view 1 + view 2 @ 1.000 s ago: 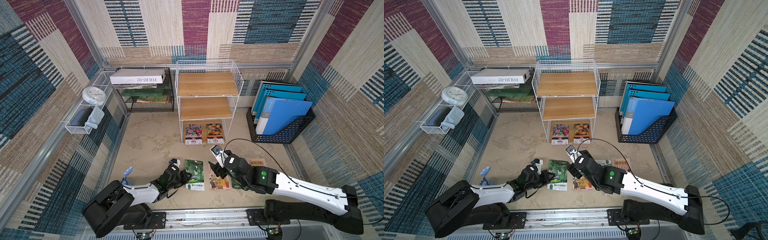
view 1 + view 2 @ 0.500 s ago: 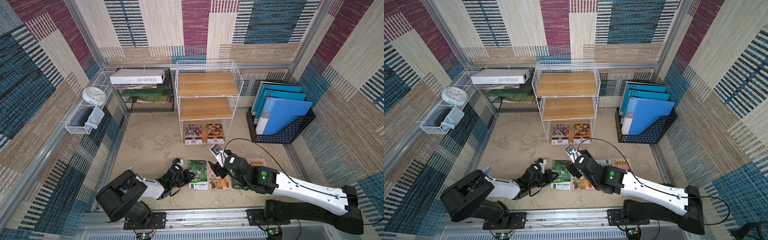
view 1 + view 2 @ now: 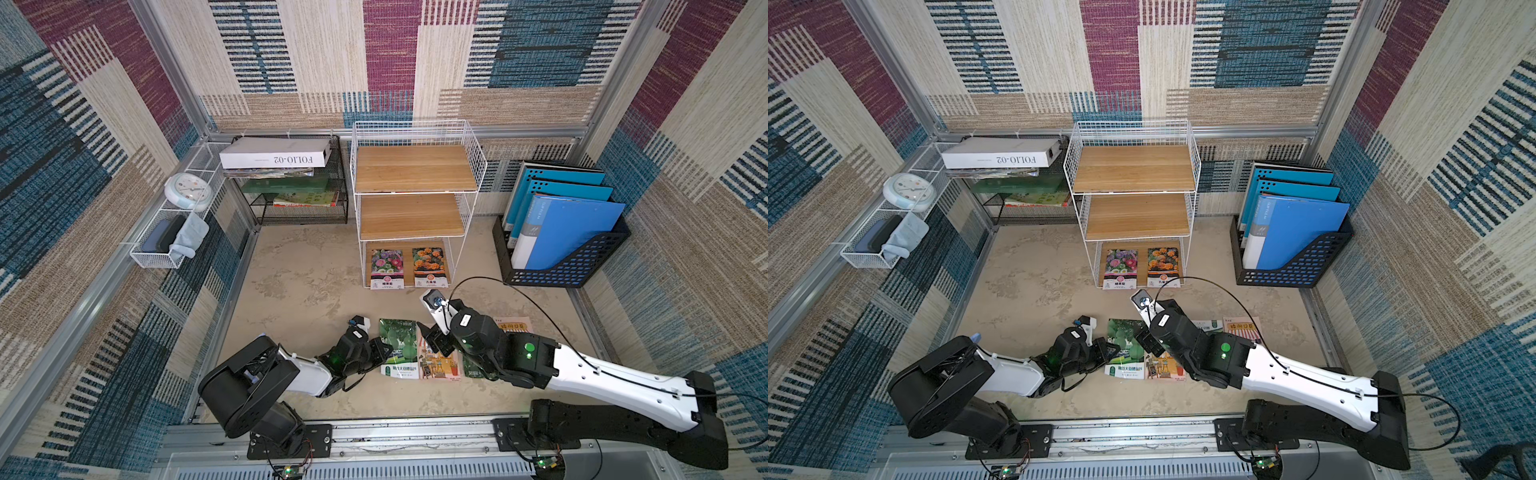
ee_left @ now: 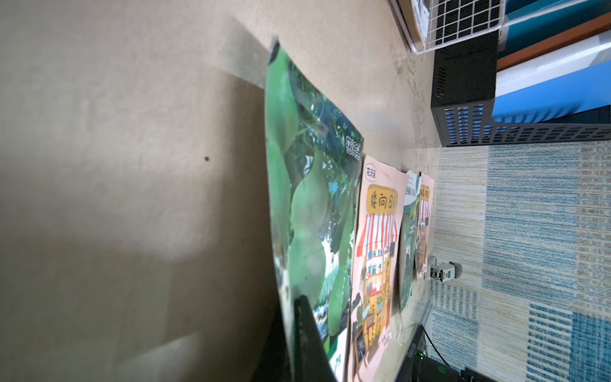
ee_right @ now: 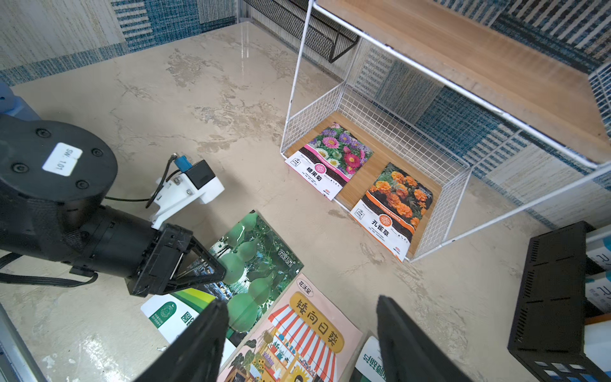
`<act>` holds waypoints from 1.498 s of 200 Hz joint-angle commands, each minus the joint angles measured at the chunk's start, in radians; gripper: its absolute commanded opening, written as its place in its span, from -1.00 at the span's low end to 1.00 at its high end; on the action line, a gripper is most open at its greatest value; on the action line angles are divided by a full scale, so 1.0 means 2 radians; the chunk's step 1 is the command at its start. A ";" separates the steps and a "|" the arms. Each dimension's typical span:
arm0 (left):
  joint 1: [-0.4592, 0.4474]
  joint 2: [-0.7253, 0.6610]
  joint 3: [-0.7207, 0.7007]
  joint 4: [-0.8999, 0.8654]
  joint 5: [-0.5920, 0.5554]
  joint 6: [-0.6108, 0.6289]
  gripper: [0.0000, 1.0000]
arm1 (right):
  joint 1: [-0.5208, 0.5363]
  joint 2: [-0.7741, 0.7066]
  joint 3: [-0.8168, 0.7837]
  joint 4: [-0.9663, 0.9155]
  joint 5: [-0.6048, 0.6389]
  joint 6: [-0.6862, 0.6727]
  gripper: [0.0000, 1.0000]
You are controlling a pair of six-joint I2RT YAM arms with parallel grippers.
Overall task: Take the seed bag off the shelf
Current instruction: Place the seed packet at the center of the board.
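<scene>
The green seed bag's long edge (image 3: 416, 352) is touching the floor along the pink seed bag (image 3: 440, 361), so the green seed bag would lie flat. My left gripper should open now.
The shelf (image 3: 415, 166) (image 3: 1133, 166) (image 5: 463, 49) stands at the back. On its lowest board lie two seed bags, one with pink flowers (image 3: 387, 268) (image 5: 330, 158) and one with orange flowers (image 3: 430, 266) (image 5: 395, 208). On the floor in front, my left gripper (image 3: 384, 347) (image 3: 1106, 351) (image 4: 294, 304) (image 5: 218, 271) is shut on the edge of a green gourd seed bag (image 3: 399, 347) (image 4: 307, 198) (image 5: 254, 258). Beside it lies a pink seed bag (image 3: 440, 361) (image 5: 297, 337). My right gripper (image 3: 434, 338) (image 3: 1148, 343) (image 5: 302, 304) hangs open high above the pink one, holding nothing.
More seed bags (image 3: 513, 324) lie under and right of the right arm. A black mesh rack (image 3: 299, 208) with a white book stands left of the shelf. A black file holder (image 3: 561, 266) with blue folders is on the right. A white wire basket (image 3: 166, 245) hangs on the left wall.
The left arm has swung its body round to the right and slid the green gourd bag a little right, up against the pink bag. The right arm has not moved.
</scene>
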State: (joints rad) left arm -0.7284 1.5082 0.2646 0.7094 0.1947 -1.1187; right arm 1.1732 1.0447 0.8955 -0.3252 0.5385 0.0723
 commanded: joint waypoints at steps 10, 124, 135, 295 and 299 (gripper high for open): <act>-0.001 -0.019 0.007 -0.064 -0.018 0.015 -1.00 | 0.001 -0.003 -0.001 0.001 0.005 0.003 0.50; 0.000 -0.004 0.014 -0.076 -0.018 0.009 -0.18 | 0.001 -0.007 -0.002 -0.003 0.004 0.005 0.50; -0.001 -0.012 0.016 -0.092 -0.022 0.010 -0.13 | 0.001 -0.008 -0.002 -0.003 0.004 0.005 0.50; -0.007 -0.172 0.048 -0.375 -0.112 0.024 0.33 | -0.026 0.022 -0.019 -0.004 0.029 -0.032 0.57; -0.007 -0.179 0.049 -0.381 -0.113 0.025 0.33 | -0.032 0.025 -0.020 -0.002 0.025 -0.037 0.58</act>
State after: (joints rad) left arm -0.7422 1.2087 0.3538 0.1474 0.0334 -1.0958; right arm 1.1522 1.0748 0.8627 -0.3458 0.5785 0.0540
